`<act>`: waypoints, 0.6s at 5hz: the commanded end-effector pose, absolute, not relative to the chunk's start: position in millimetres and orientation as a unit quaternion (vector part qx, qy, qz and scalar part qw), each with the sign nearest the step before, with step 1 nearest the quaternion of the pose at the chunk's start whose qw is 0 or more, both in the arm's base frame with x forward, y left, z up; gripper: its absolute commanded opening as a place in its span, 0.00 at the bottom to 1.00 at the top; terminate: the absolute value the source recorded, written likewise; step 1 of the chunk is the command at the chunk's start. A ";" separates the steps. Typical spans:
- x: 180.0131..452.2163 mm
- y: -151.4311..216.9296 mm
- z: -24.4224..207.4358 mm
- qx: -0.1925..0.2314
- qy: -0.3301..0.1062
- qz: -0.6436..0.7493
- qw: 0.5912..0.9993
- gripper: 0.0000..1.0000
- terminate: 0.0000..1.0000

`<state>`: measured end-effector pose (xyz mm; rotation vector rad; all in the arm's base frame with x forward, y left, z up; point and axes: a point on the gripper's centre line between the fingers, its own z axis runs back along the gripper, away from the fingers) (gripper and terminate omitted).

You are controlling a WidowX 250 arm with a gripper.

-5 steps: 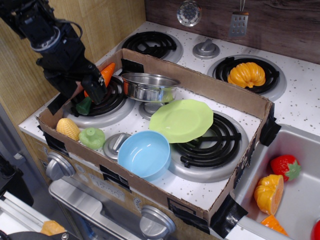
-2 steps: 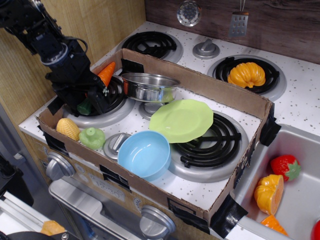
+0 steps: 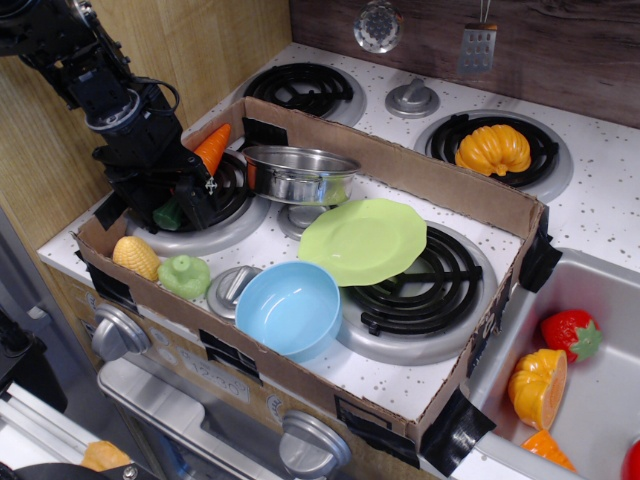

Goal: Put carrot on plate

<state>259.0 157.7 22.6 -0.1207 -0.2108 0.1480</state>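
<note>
Next, my gripper grabs the orange carrot by its thick end beside the green stub (image 3: 167,213) to put the carrot on the lime-green plate (image 3: 365,240).
The orange carrot (image 3: 212,147) lies tilted on the front-left burner inside the cardboard tray, its dark green stub (image 3: 167,213) pointing to the front left. My black gripper (image 3: 172,200) is down over the carrot's lower half, its fingers open and standing on either side of the carrot near the stub. The carrot's middle is hidden by the gripper. The lime-green plate (image 3: 365,240) with a wavy rim rests tilted in the middle of the tray, to the right of the gripper and apart from it.
A steel pot (image 3: 298,172) stands just right of the carrot. A light blue bowl (image 3: 290,305), a yellow corn cob (image 3: 136,257) and a green vegetable (image 3: 185,275) lie in front. Cardboard walls (image 3: 440,180) ring the tray. An orange pumpkin (image 3: 493,148) sits on the back burner.
My gripper has come down from above the carrot and now straddles its lower half. The carrot, the plate and the other things have not moved.
</note>
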 end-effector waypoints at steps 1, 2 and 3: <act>266.7 157.7 48.6 -0.024 -0.100 0.061 0.993 0.00 0.00; 278.3 155.0 62.3 0.003 -0.114 0.007 0.993 0.00 0.00; 291.7 145.0 92.8 0.039 -0.107 -0.007 0.993 0.00 0.00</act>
